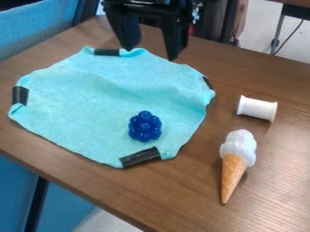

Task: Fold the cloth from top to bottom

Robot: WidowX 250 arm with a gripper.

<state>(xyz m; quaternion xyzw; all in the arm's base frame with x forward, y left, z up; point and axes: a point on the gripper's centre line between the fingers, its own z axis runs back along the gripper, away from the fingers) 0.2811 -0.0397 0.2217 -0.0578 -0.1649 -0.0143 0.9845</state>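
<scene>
My gripper is going to pick up the turquoise cloth next, and it will take it by its taped edge across from the blue ball (144, 127) to fold it.
The gripper (151, 53) hangs at the top of the view, its two black fingers spread apart with nothing between them, over the far edge of the cloth. Light turquoise, the cloth (91, 99) lies spread out on the brown table, with a slight ridge across its upper part. Black tape marks its corners: at the far edge, the left, the right and the near edge. On the near right part of the cloth rests a dark blue knobbly ball (144, 127).
Right of the cloth, a white spool (257, 108) lies on its side on the table (181, 195). Nearer the front is a toy ice cream cone (235, 161), tip toward the near edge. A blue chair (36, 27) stands behind at the upper left.
</scene>
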